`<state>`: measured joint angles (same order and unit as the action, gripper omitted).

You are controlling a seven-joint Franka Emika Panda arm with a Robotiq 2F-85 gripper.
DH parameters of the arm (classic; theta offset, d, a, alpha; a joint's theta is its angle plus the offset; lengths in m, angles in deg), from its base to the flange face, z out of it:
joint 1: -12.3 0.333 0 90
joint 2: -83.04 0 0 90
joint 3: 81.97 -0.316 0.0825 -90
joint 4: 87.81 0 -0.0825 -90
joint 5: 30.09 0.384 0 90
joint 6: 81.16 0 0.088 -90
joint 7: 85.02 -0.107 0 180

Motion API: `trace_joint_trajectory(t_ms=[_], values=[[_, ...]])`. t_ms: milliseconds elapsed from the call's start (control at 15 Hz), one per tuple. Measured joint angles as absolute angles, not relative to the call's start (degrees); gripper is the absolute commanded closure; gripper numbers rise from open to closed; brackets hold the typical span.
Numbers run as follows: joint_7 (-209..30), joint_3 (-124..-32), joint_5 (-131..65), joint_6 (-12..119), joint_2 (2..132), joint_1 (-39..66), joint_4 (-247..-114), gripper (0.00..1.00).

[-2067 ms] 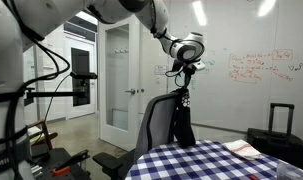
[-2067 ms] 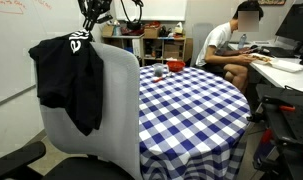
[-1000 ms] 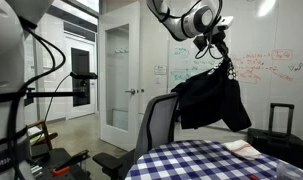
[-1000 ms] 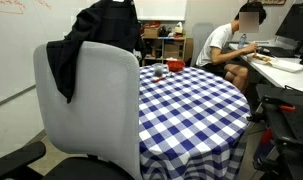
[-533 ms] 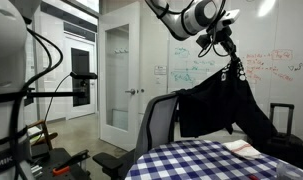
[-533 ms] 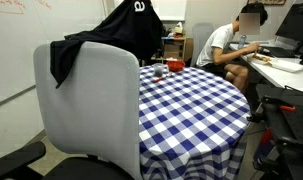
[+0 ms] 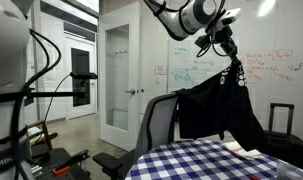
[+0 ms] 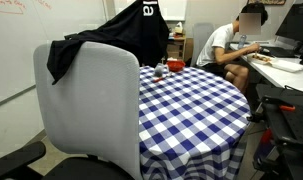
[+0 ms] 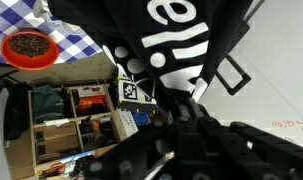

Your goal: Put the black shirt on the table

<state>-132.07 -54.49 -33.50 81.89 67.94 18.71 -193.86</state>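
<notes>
One end of the black shirt drapes over the chair top but should slide off onto the table once I let go. My gripper needs to open next to drop the shirt.
My gripper (image 7: 229,47) is shut on the top of the black shirt (image 7: 217,106) and holds it high, so the shirt hangs over the far side of the table (image 7: 196,163) with the blue-and-white checkered cloth. In an exterior view the black shirt (image 8: 139,32) stretches from above the table (image 8: 196,105) back to the grey chair, with one end still draped over the chair top. The gripper itself is out of that frame. In the wrist view the black shirt (image 9: 186,40) with white marks fills the middle and hides the fingertips (image 9: 177,98).
The grey office chair (image 8: 91,115) stands against the table edge, and it also shows in an exterior view (image 7: 157,125). A red bowl (image 8: 175,67) sits on the table's far part. A person (image 8: 231,45) sits at a desk beyond. A black suitcase (image 7: 281,120) stands by the whiteboard wall.
The gripper lifted the shirt off the chair back and carried it up and over toward the table. One end still trails on the chair. In the last half second it moved only slightly.
</notes>
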Motion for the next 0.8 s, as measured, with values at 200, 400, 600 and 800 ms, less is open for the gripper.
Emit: trace_joint_trajectory(t_ms=[200,400,600,800], values=[[-132.9,-52.5,-36.3,81.9,69.3,19.0,-196.3,0.99],[-135.5,-50.1,-39.9,81.7,70.3,19.6,-198.1,0.69],[-138.3,-48.4,-42.7,81.0,70.9,20.4,-199.0,0.48],[-140.3,-47.6,-44.4,80.2,71.4,21.2,-199.0,0.26]])
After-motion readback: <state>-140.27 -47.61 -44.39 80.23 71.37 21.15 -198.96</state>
